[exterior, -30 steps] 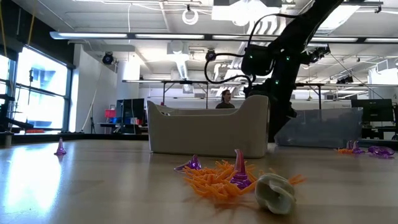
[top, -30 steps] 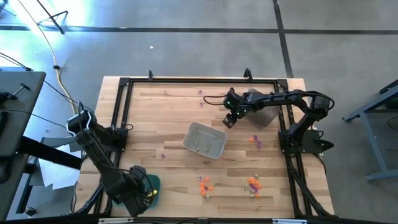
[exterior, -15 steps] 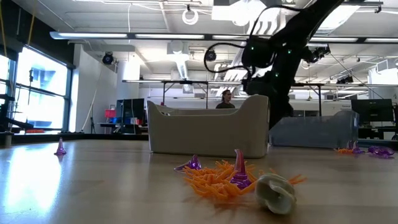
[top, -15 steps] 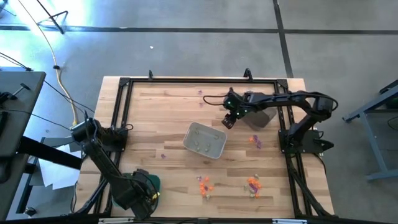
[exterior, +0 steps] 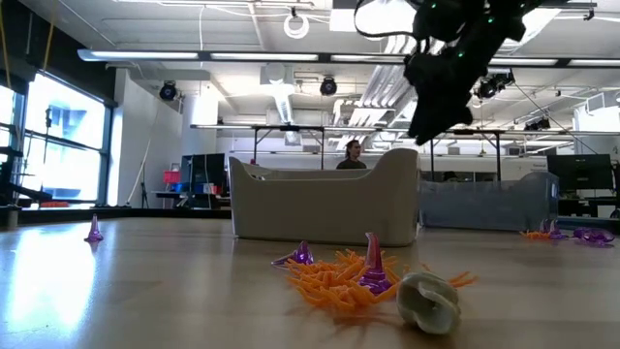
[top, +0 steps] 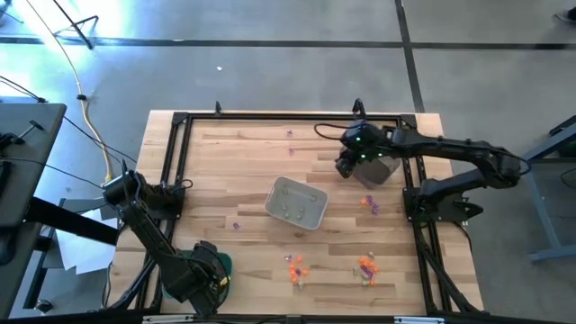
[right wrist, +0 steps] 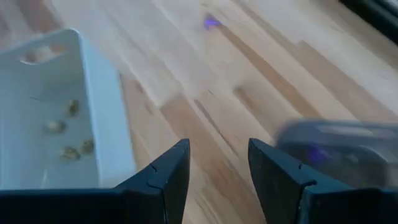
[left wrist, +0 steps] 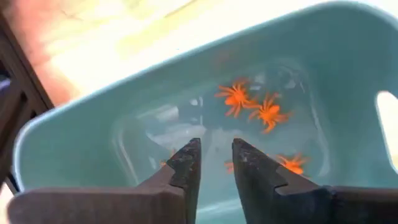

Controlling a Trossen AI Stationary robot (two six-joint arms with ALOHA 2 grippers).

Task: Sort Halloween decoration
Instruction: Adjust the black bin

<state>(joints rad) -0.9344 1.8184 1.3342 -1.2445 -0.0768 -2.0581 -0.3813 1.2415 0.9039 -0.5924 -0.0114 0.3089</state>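
My right gripper needs to shift the black bin into place next; it's too early to grab the small purple piece (top: 291,151) and sort it into that bin.
The Halloween decoration lies scattered: orange spiders (top: 295,267), an orange and purple cluster (top: 366,266), and in the low view an orange pile (exterior: 334,279), a purple cone (exterior: 373,264) and a pale skull (exterior: 429,299). Several orange spiders (left wrist: 252,107) rest on the floor of the green tray (top: 221,263). My left gripper (left wrist: 214,155) points down into that tray, open, with nothing between its fingers. My right gripper (right wrist: 217,163) hangs open and empty, high above the wood between the grey tray (top: 275,193) and the clear tray (top: 383,172).
The grey tray (right wrist: 102,106) holds a few pale trinkets. The clear tray (right wrist: 336,146) holds something purple. Small purple pieces (top: 237,225) (top: 290,133) and a cluster (top: 369,203) lie on the bare wood. A black frame (top: 180,121) borders the table.
My right gripper has risen well above the table, over the wood beside the clear tray, still open. My left arm has sunk a little over the green tray.
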